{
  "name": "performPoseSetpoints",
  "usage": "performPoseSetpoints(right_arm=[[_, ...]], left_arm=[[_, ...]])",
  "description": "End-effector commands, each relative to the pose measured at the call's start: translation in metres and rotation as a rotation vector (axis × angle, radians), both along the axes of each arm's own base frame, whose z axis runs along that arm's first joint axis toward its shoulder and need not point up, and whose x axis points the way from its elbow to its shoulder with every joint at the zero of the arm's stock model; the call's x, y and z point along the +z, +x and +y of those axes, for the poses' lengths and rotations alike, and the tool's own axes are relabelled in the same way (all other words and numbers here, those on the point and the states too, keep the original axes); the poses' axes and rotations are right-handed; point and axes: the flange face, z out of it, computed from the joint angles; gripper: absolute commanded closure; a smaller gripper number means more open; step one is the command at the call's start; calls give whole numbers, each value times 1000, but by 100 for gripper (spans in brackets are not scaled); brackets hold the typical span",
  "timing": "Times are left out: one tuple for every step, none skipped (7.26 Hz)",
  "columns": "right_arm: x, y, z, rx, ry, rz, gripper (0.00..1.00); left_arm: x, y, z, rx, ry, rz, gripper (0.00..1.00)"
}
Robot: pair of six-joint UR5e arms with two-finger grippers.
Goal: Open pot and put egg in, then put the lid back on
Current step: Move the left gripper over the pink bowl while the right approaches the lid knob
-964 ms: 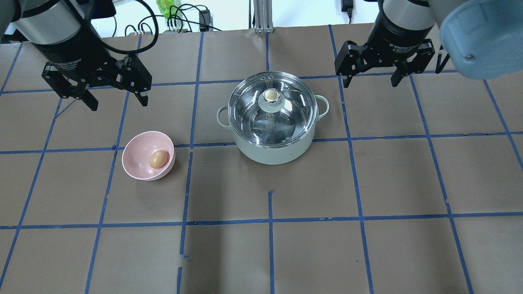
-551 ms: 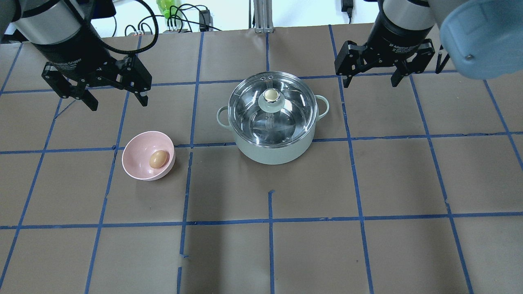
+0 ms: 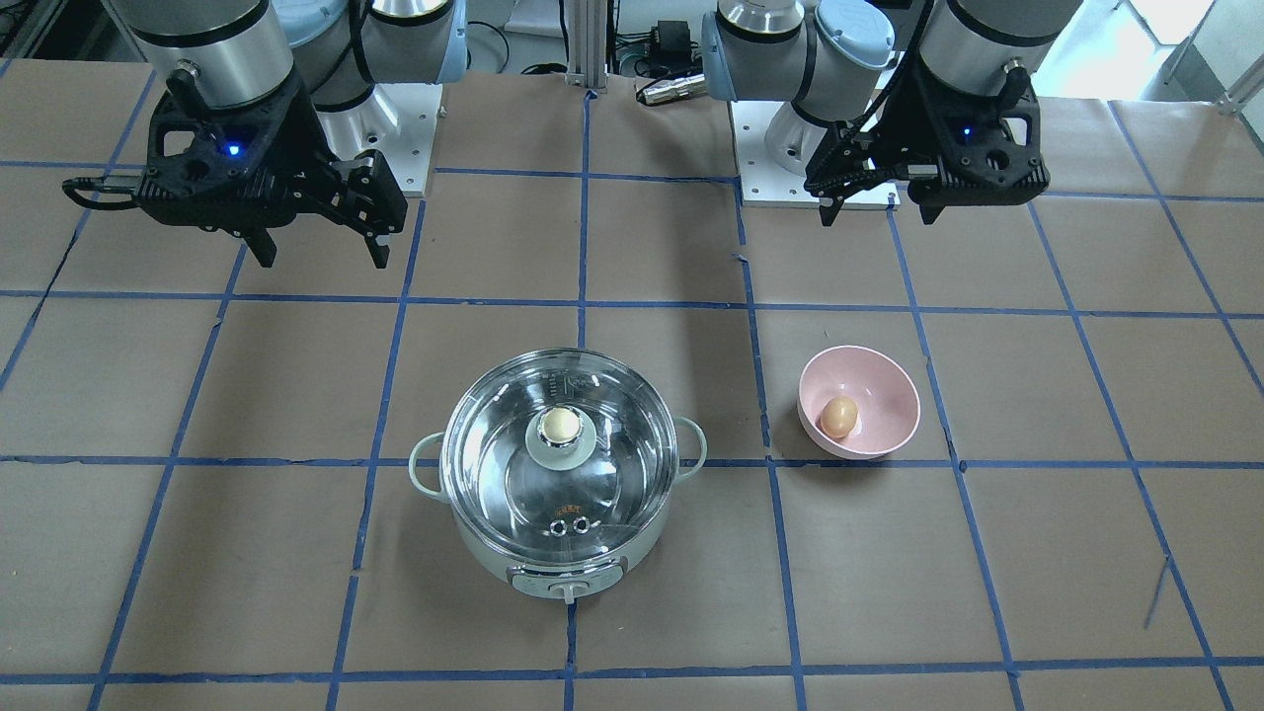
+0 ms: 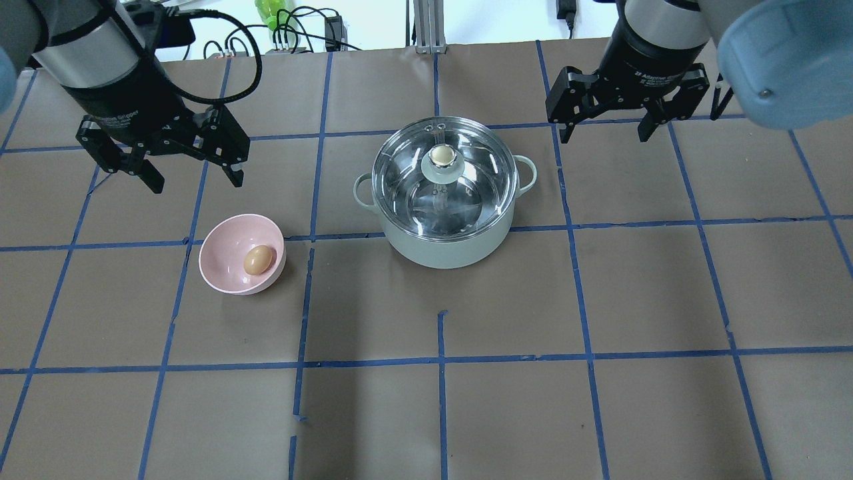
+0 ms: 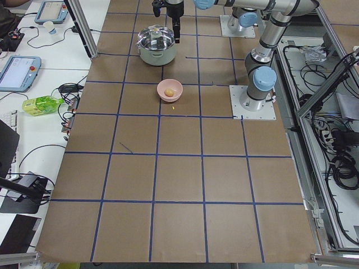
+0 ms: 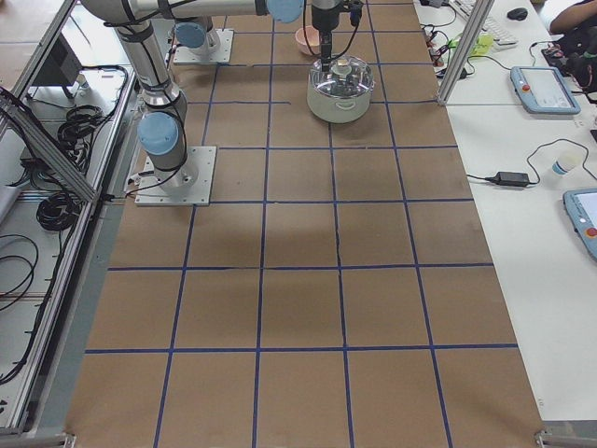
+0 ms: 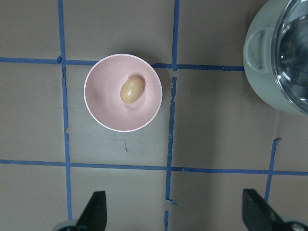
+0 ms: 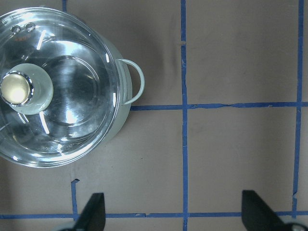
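The robot's right gripper needs to grab the glass lid by the narrow cream knob [image 3: 560,427] next to open the pot, because the lid is too wide for the gripper's fingers.
The pot [image 4: 446,250] stands mid-table with the glass lid [image 4: 480,167] on it, cream knob [image 4: 441,155] on top. The brown egg [image 4: 258,259] lies in a pink bowl [image 4: 226,250] to the pot's left. My left gripper [image 4: 195,181] is open and empty, hovering behind the bowl. My right gripper [image 4: 605,137] is open and empty, hovering behind and right of the pot. The left wrist view shows the egg [image 7: 131,90] in the bowl [image 7: 103,106] and the pot's edge [image 7: 269,67]. The right wrist view shows the lid [image 8: 72,96].
Brown paper with blue tape lines covers the table [image 4: 440,400]. Cables and a green bottle [image 4: 270,13] lie beyond the far edge. The arm bases [image 3: 395,109] stand at the robot's side of the table.
My left gripper has moved a little nearer to the pink bowl, still open. The right gripper, pot, lid and egg have not moved.
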Motion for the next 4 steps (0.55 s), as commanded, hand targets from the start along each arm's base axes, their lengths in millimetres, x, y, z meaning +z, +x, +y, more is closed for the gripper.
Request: performPoseSetpoints(right_arm=[[-13,4,-15,-37,11,-9,0],[-15,7,-17,-32,15,-7,0],[-17,10,-20,-39,16,-14,0],[-27,22,-26,-75,11,-17,0]], left_arm=[[-42,40,-15,-37,1,22,0],[-65,54,-21,-48,-15,38,0],[-90,58,-27,-86,-61,44,0],[-111,60,-31,-127,-86,36,0]])
